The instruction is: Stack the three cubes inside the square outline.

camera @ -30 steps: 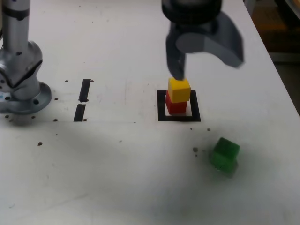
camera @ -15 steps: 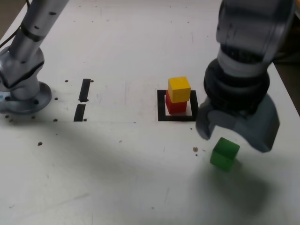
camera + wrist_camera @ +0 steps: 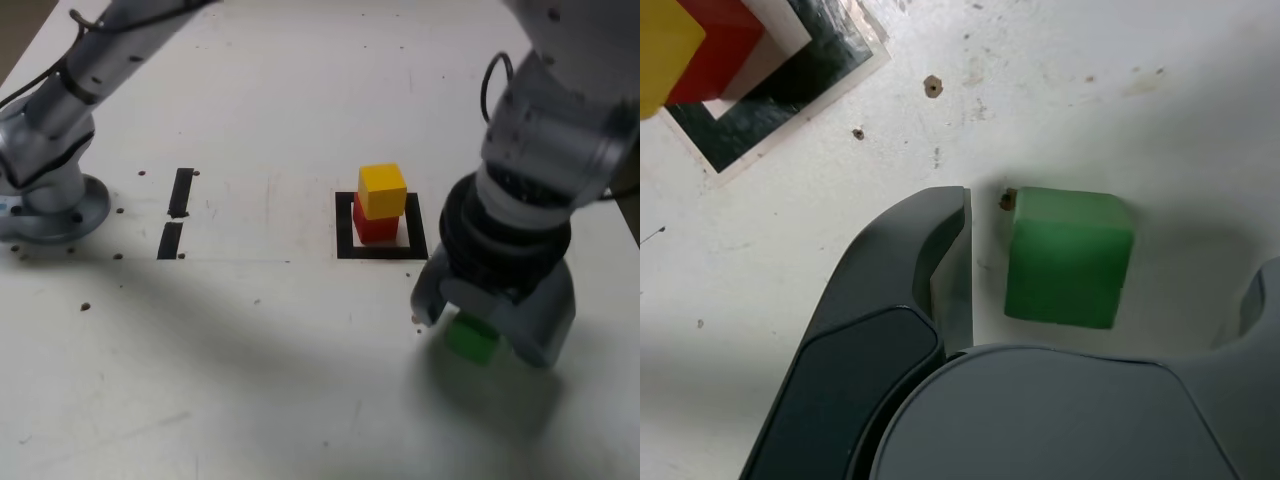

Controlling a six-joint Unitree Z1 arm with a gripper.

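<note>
The green cube point(image 3: 471, 341) is deep between the gripper's dark finger and grey finger, so closing now would hold the cube. The gripper needs to close on it.
The yellow cube point(image 3: 382, 190) sits on the red cube point(image 3: 375, 229) inside the square outline point(image 3: 381, 252) at mid-table. To the exterior view's right of it and nearer the front lies the green cube point(image 3: 471, 341), flat on the table. My gripper point(image 3: 489, 322) is down over that cube, open, with one finger on each side. In the wrist view the green cube point(image 3: 1068, 256) lies between the fingers of the gripper point(image 3: 1106, 250), with a gap to the dark finger point(image 3: 940, 235); the other finger barely shows. The yellow cube point(image 3: 660, 40), red cube point(image 3: 718, 55) and square outline point(image 3: 790, 95) show in a corner.
The arm's metal base point(image 3: 45, 195) stands at the exterior view's left. Two short black tape strips point(image 3: 181, 192) point(image 3: 170, 240) lie between it and the outline. Small screw holes point(image 3: 932, 86) dot the white table point(image 3: 250, 380). The table's edge point(image 3: 615, 200) runs close by on the exterior view's right.
The gripper left its place above the yellow cube, swung to the exterior view's right and forward, and came down over the green cube. The cubes have not moved.
</note>
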